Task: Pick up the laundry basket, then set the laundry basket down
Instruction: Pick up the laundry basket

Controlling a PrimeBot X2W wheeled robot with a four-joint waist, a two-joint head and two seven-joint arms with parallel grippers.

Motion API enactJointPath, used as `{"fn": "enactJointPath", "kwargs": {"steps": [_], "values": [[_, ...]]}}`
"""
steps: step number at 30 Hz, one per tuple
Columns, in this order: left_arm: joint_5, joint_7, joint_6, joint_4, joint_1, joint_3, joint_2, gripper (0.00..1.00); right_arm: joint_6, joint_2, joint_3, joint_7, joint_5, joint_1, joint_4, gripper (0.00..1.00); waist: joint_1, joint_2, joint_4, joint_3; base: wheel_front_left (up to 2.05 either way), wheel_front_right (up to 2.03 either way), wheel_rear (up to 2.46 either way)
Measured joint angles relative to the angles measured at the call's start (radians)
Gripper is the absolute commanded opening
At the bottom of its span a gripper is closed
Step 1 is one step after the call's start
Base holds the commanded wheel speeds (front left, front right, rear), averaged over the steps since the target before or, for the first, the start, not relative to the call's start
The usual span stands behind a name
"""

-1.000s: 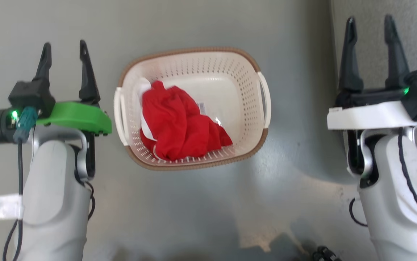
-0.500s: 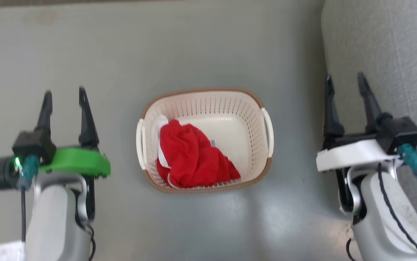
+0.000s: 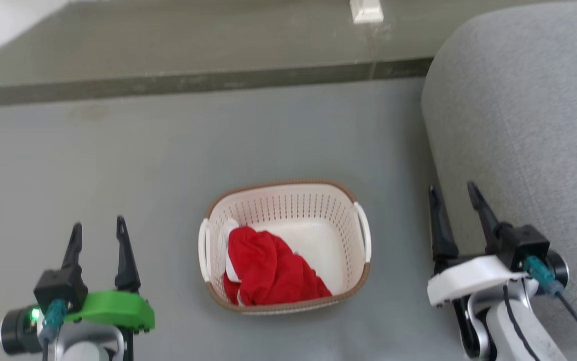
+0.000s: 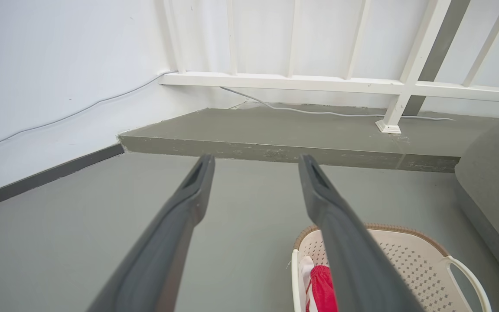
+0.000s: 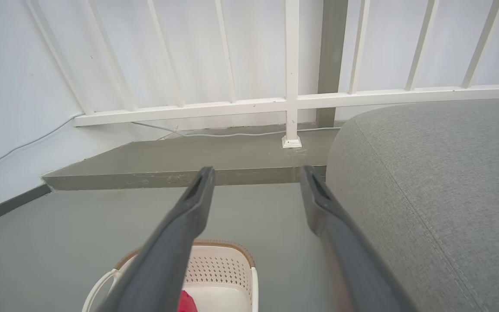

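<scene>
The robot's left gripper should grab the slim white handle beside the red garment next, because the laundry basket's body (image 3: 304, 237) is far wider than the gripper's open fingers.
The laundry basket (image 3: 313, 210), cream with a brown rim and white side handles, stands on the grey floor between my two arms. A red garment (image 3: 268, 271) lies in its left half. My left gripper (image 3: 99, 231) is open at the lower left, well apart from the basket and holding nothing. At the lower right my right gripper (image 3: 452, 193) is open too, clear of the basket's right handle. The left wrist view has the basket (image 4: 409, 260) at the lower right, behind my open left gripper (image 4: 256, 159). In the right wrist view the basket (image 5: 227, 264) sits low, below my open right gripper (image 5: 256, 171).
A large grey cushioned seat (image 3: 519, 125) fills the right side, close behind my right gripper. A raised concrete step (image 3: 193, 82) runs across the far floor, with a white railing (image 5: 292, 99) and a white cable (image 4: 318, 112) beyond it. A white wall (image 4: 37, 78) stands to the left.
The head camera has risen and tilted, so the basket and both grippers sit lower and smaller in view. The basket stays on the floor and both grippers stay open.
</scene>
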Motion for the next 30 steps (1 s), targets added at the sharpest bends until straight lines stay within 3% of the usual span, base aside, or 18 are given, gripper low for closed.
{"fn": "enactJointPath", "kwargs": {"steps": [11,30], "values": [[-0.003,0.0,0.012,-0.071,0.114,-0.002,0.006,1.0,0.0,0.003,0.009,0.0,0.001,0.068,-0.007,1.0,0.0,0.0,-0.025,-0.112,0.0,0.0,0.0],[-0.004,0.0,0.02,-0.148,0.192,-0.008,0.008,1.0,-0.001,0.004,0.005,0.0,0.001,0.086,-0.044,1.0,0.0,0.0,-0.038,-0.121,0.0,0.0,0.0]]}}
